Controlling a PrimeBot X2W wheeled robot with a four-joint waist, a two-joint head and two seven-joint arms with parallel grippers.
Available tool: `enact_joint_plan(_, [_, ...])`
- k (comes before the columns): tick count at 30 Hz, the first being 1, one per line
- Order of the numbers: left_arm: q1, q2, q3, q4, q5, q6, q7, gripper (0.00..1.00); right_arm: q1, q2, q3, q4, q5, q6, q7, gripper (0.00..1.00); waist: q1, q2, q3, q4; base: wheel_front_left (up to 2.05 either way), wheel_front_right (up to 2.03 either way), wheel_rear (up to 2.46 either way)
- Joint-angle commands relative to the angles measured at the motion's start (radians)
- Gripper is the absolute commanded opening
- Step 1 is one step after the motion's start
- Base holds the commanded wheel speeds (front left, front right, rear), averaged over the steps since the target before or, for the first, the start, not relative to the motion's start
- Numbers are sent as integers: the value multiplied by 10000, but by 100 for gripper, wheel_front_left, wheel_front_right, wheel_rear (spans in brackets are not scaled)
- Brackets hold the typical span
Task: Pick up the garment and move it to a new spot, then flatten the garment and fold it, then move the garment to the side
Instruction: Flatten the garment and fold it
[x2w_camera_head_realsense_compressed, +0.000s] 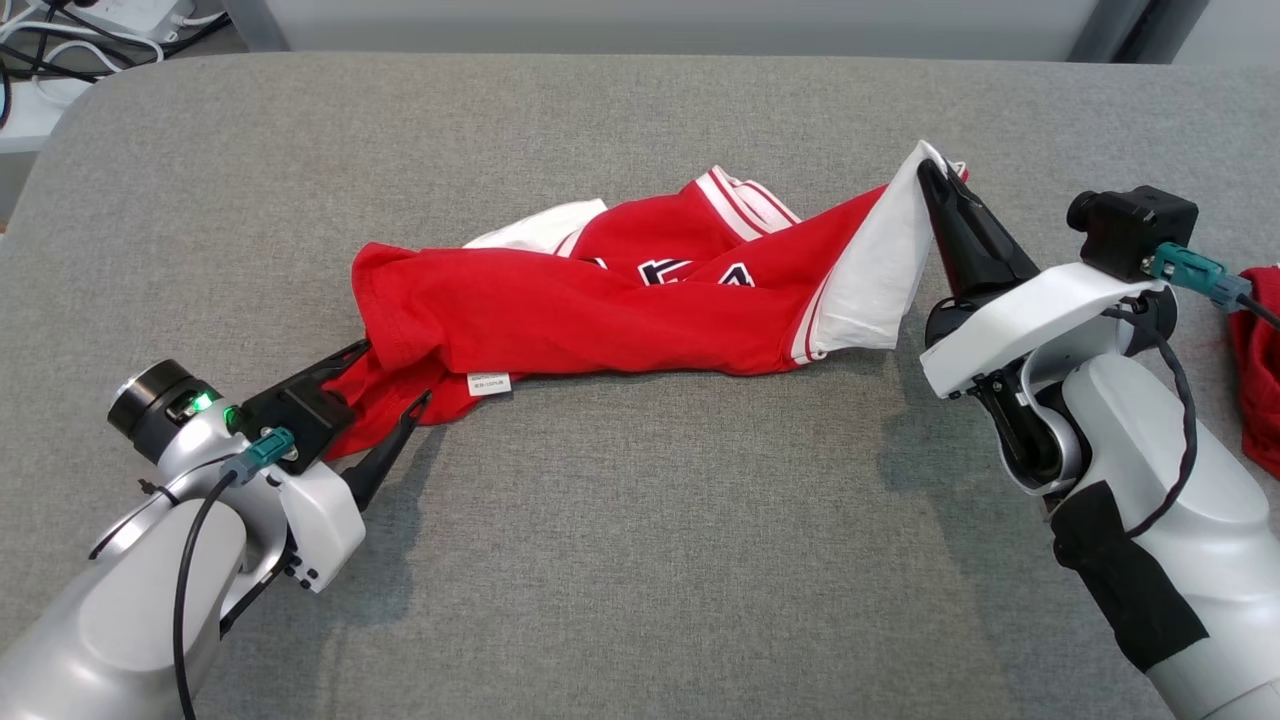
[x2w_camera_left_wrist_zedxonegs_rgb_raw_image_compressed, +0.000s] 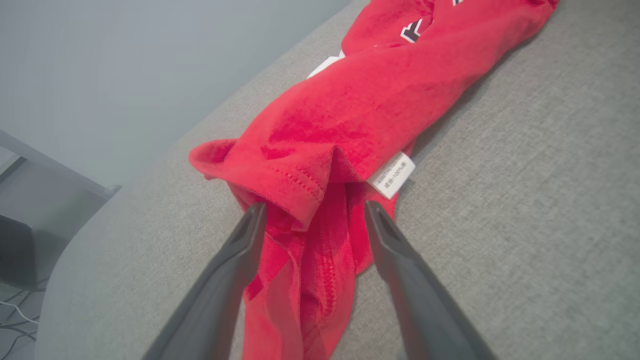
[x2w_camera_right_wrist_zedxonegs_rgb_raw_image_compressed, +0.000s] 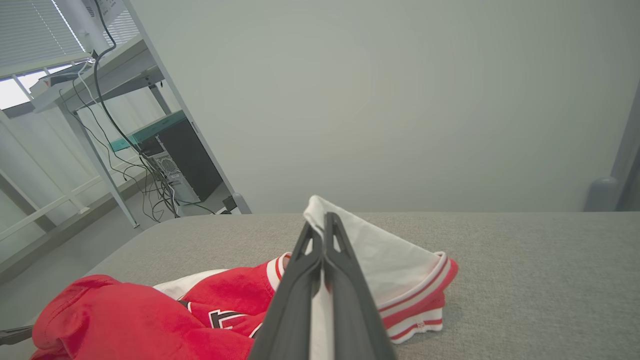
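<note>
My left gripper should next pinch that hem fold (x2w_camera_left_wrist_zedxonegs_rgb_raw_image_compressed: 300, 195), because the red hem stands up beside the care label while the jersey lies bunched.
The garment (x2w_camera_head_realsense_compressed: 620, 300) is a red jersey with white sleeves and striped trim, lying bunched in a long roll across the grey table. My right gripper (x2w_camera_head_realsense_compressed: 930, 172) is shut on its white sleeve, holding that end lifted off the surface; in the right wrist view the closed fingers (x2w_camera_right_wrist_zedxonegs_rgb_raw_image_compressed: 340, 260) pinch the white cloth (x2w_camera_right_wrist_zedxonegs_rgb_raw_image_compressed: 380, 250). My left gripper (x2w_camera_head_realsense_compressed: 395, 372) is open at the garment's left end. In the left wrist view its two fingers (x2w_camera_left_wrist_zedxonegs_rgb_raw_image_compressed: 245, 240) straddle a red hem fold (x2w_camera_left_wrist_zedxonegs_rgb_raw_image_compressed: 300, 195), near a white care label (x2w_camera_left_wrist_zedxonegs_rgb_raw_image_compressed: 392, 175).
The grey padded table (x2w_camera_head_realsense_compressed: 640, 560) runs wide toward me. Another red cloth (x2w_camera_head_realsense_compressed: 1262, 360) lies at the right edge, beside my right arm. Cables and a white device (x2w_camera_head_realsense_compressed: 90, 30) sit beyond the far left corner. A desk with a computer tower (x2w_camera_right_wrist_zedxonegs_rgb_raw_image_compressed: 170, 160) stands past the table.
</note>
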Motion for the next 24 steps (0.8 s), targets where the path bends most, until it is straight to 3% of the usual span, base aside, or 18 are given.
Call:
enact_joint_plan(1, [-312, 332, 389, -1, 91, 55, -103, 100, -12, 53, 51, -218, 129, 42, -131, 0, 0, 0, -2, 0, 0, 0, 0])
enact_joint_plan(12, [-469, 92, 436, 340, 77, -4, -103, 100, -161, 76, 150, -226, 128, 42, -134, 0, 0, 0, 98, -165, 0, 0, 0])
enact_joint_plan(13, [-461, 71, 465, 335, 24, -5, -103, 71, -169, 76, 150, -226, 125, 42, -135, 0, 0, 0, 108, -181, 0, 0, 0])
enact_joint_plan(16, [-439, 84, 580, 187, -70, -8, -103, 0, -186, 72, 129, -236, 124, 42, -136, 0, 0, 0, 145, -202, 0, 0, 0])
enact_joint_plan(24, [-451, 381, 954, -605, -906, -10, -103, 0, -300, -123, -37, -316, 255, 42, -138, 0, 0, 0, 123, -60, 0, 0, 0])
